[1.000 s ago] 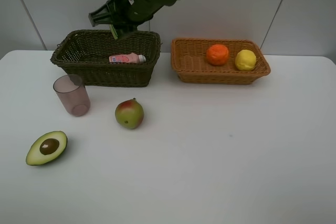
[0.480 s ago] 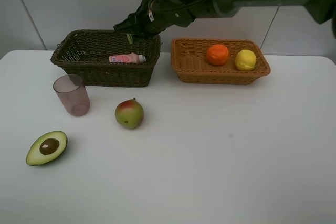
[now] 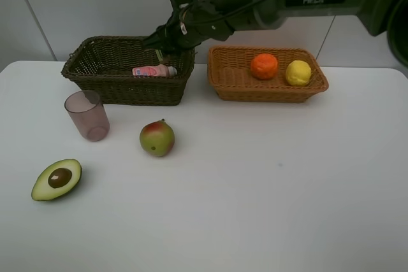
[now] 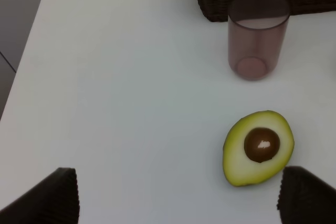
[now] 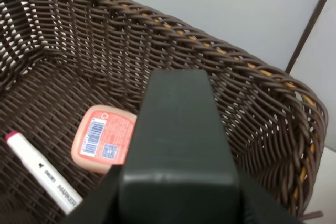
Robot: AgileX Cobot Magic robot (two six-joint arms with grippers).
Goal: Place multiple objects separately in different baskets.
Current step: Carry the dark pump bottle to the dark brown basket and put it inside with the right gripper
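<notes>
My right gripper needs to open, because the black pump bottle's lower end reaches inside the rim of the dark basket [image 3: 191,46].
My right gripper [image 3: 164,44] hangs over the back right corner of the dark basket [image 3: 121,93], reaching across from the right. It is shut on a dark green block-shaped object [image 5: 178,129], which fills the middle of the right wrist view above the basket's inside [image 5: 236,103]. In that basket lie a small pink bottle [image 3: 153,71] [image 5: 105,139] and a white pink-capped marker [image 5: 44,174]. The orange [image 3: 264,66] and lemon [image 3: 298,72] rest in the orange-tan basket [image 3: 268,95]. My left gripper [image 4: 178,198] stands open near the halved avocado [image 4: 258,148] [image 3: 57,179].
A translucent mauve cup [image 3: 86,114] [image 4: 258,35] stands upright in front of the dark basket's left end. A red-green pear-like fruit [image 3: 157,138] lies on the white table [image 3: 274,189] in front of that basket. The table's left edge [image 4: 31,40] shows in the left wrist view.
The right arm has carried its gripper rightward and slightly lower along the back of the dark basket, toward its right corner. Nothing on the table has moved.
</notes>
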